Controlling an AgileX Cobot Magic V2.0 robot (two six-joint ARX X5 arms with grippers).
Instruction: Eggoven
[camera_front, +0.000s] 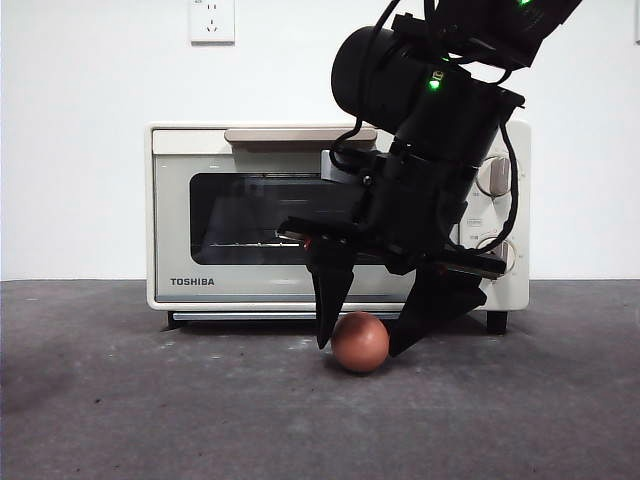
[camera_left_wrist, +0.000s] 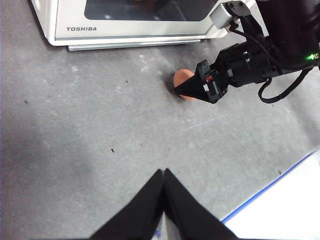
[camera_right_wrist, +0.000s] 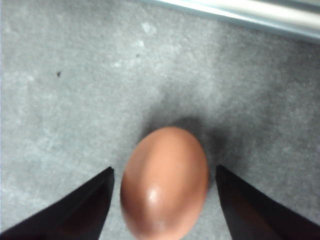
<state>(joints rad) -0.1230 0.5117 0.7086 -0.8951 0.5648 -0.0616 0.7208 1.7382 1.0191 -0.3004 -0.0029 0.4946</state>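
My right gripper grabs the reddish-brown egg (camera_front: 360, 342) by its rounded sides next, to put it inside the oven.
A reddish-brown egg (camera_front: 360, 342) lies on the grey table in front of the cream Toshiba oven (camera_front: 190, 200), whose dark glass door is shut. My right gripper (camera_front: 362, 338) is open and comes down around the egg, one jaw on each side with a small gap to each. The right wrist view shows the egg (camera_right_wrist: 165, 182) between the two jaws, resting on the table. My left gripper (camera_left_wrist: 163, 172) is shut and empty, hanging well back over bare table; its view shows the egg (camera_left_wrist: 183, 79) partly hidden by the right gripper (camera_left_wrist: 192, 86).
The oven (camera_left_wrist: 130, 20) stands close behind the egg, its lower front edge (camera_right_wrist: 240, 12) just beyond the jaws. A white surface with a blue edge (camera_left_wrist: 280, 205) lies at the table's side. A wall socket (camera_front: 212, 20) sits above the oven.
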